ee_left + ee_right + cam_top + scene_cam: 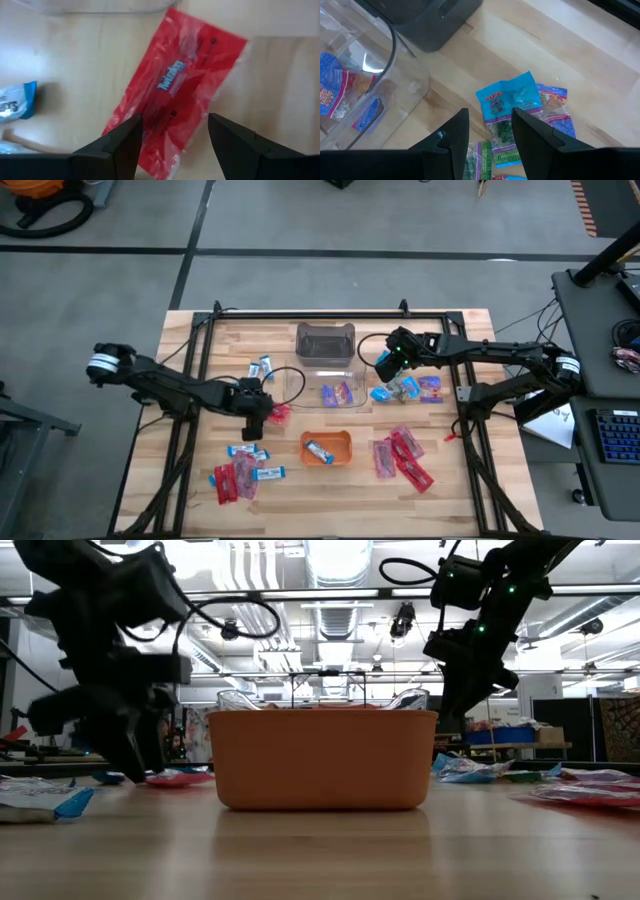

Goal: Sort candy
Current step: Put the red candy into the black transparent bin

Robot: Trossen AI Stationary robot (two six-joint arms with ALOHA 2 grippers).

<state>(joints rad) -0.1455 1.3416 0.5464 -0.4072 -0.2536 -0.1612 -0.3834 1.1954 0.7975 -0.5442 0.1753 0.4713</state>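
Observation:
My left gripper grips the red Twizzlers packet by its crimped end (157, 162) next, to sort the packet.
My left gripper (262, 410) is low over the table's middle-left and open. Its fingers stand on either side of the near end of a red packet (177, 95) that lies flat on the wood (281, 415); I cannot tell whether they touch it. My right gripper (386, 362) hangs open well above the table (470, 690), right of the clear bin. Below it lies a blue crinkly packet (512, 100) among other blue and purple wrappers (405, 389).
An orange tray (326, 447) near the front holds one blue-and-white bar. A clear bin (335, 388) holds purple and blue wrappers, and a dark bin (325, 340) sits behind it. Red packets lie front right (402, 456) and front left (231, 480), with blue-and-white bars (249, 452) nearby.

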